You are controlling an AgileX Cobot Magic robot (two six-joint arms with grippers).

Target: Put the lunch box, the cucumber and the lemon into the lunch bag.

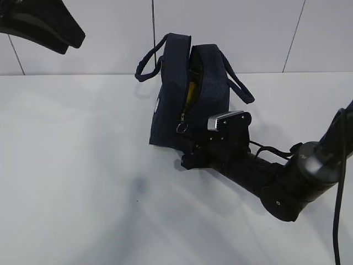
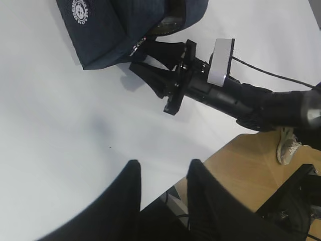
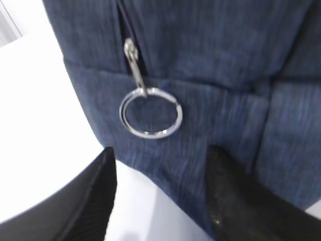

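Observation:
The packed lunch bag will be zipped closed next, and my right gripper will grab the zipper by its metal ring pull [image 1: 182, 127] for that.
The navy lunch bag [image 1: 190, 99] stands mid-table with its zipper fully undone, and its white logo [image 2: 81, 11] faces the left wrist view. Through the gap shows a yellow patch, the lemon [image 1: 191, 91]. The lunch box and the cucumber are hidden. My right gripper [image 1: 186, 152] is low at the bag's near end, open, its jaws astride the bag's bottom corner [image 3: 190, 165]. The metal ring pull [image 3: 150, 115] hangs just beyond its fingertips, untouched. My left gripper [image 2: 163, 170] is open and empty, raised at the far left [image 1: 74, 38].
The white table [image 1: 83, 193] spreads left of and in front of the bag. A tiled wall [image 1: 110, 33] runs close behind it. The right arm [image 1: 287, 182] slants in from the right. The table's edge and a wooden floor [image 2: 261, 160] show below the left gripper.

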